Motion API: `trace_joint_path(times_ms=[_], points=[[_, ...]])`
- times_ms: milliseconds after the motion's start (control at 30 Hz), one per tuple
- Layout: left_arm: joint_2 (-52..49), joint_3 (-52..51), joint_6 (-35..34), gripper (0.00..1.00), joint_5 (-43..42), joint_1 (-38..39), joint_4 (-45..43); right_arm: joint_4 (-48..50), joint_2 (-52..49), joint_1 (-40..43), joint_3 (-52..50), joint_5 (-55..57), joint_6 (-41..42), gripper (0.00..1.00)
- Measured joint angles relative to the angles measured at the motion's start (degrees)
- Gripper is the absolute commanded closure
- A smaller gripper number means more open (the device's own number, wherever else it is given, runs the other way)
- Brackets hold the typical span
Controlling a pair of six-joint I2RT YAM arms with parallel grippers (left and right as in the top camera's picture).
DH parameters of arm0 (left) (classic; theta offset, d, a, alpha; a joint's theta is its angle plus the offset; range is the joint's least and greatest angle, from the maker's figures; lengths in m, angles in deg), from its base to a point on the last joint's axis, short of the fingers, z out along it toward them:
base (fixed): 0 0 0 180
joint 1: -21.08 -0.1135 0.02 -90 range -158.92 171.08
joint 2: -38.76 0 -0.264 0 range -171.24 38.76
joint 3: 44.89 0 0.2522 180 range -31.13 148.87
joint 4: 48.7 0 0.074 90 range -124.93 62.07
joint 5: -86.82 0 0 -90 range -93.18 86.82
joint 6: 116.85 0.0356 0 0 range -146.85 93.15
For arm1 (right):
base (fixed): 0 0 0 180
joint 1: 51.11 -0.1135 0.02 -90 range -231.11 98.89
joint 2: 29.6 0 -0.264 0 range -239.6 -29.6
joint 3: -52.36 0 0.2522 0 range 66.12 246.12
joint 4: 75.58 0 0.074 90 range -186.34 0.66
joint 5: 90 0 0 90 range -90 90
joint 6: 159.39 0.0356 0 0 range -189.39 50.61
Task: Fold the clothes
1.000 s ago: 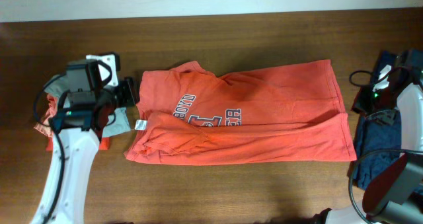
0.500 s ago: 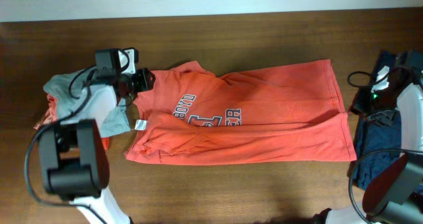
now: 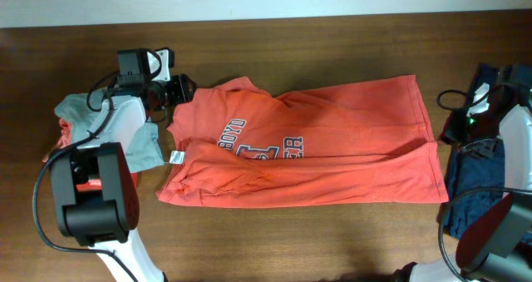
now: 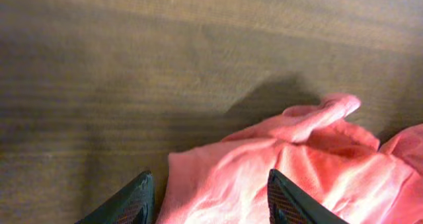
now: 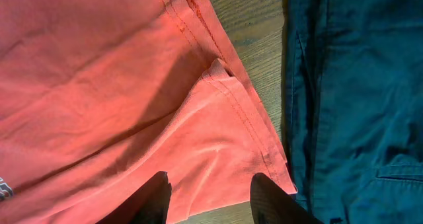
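The left gripper will take hold of the coral-red T-shirt next, by its far corner beside the grey-blue pile, so that the T-shirt's far side can then fold over its near side.
A coral-red T-shirt (image 3: 349, 153) with dark, white-edged lettering lies flat across the middle of the table, folded lengthwise. My left gripper (image 3: 180, 91) is open at the shirt's upper left corner. In the left wrist view its fingers (image 4: 213, 201) straddle the coral fabric (image 4: 317, 164) without closing on it. My right gripper (image 3: 447, 132) is open at the shirt's right end. In the right wrist view it (image 5: 215, 199) hovers over the hem corner (image 5: 218, 118). A dark navy garment (image 3: 472, 190) lies at the right edge and also shows in the right wrist view (image 5: 357, 85).
A pale grey-blue shirt (image 3: 143, 151) lies over more coral cloth (image 3: 61, 137) in a pile at the left. The brown wooden table (image 3: 291, 240) has bare wood in front of and behind the shirt. A white wall edge runs along the back.
My left arm has swung from the pile at the left up and right to the shirt's upper left corner. The shirt and the right arm have not moved.
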Motion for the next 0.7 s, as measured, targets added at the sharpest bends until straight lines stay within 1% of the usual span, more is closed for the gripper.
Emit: trace_joint_path(times_ms=[33,67,133,200,233,333,433,533,600,700], points=[[-0.37,0.00,0.00,0.51,0.00,0.00,0.37,0.00,0.00,0.00,0.00,0.00,-0.02,0.55],[-0.74,0.00,-0.09,0.55,0.00,0.00,0.63,0.00,0.00,0.00,0.00,0.00,-0.04,0.55],[-1.55,0.00,-0.24,0.66,-0.02,0.00,0.92,0.00,0.00,0.00,0.00,0.00,-0.02,0.55],[-2.10,-0.02,-0.46,0.80,-0.02,0.00,0.96,-0.02,0.00,0.00,0.00,0.00,-0.22,0.55],[-2.19,-0.02,-0.55,0.85,-0.02,0.00,0.98,0.02,0.00,0.00,0.00,0.00,-0.20,0.55],[-2.27,-0.02,-0.26,0.90,-0.24,0.00,0.96,0.02,0.00,0.00,0.00,-0.02,-0.26,0.55],[-2.27,-0.02,-0.22,0.91,-1.92,0.00,1.11,0.46,0.00,0.00,0.00,-0.02,-0.39,0.56],[-2.27,0.02,-0.22,0.92,-3.41,0.00,3.06,2.36,0.00,0.00,0.00,-0.85,-0.70,0.55],[-2.27,0.04,-0.20,0.94,-3.89,0.00,5.68,4.98,0.00,-0.02,0.00,-3.54,-2.51,0.48],[-2.27,0.04,-0.17,0.97,-3.89,0.00,10.21,8.07,0.00,-0.09,0.00,-6.19,-4.24,0.43]])
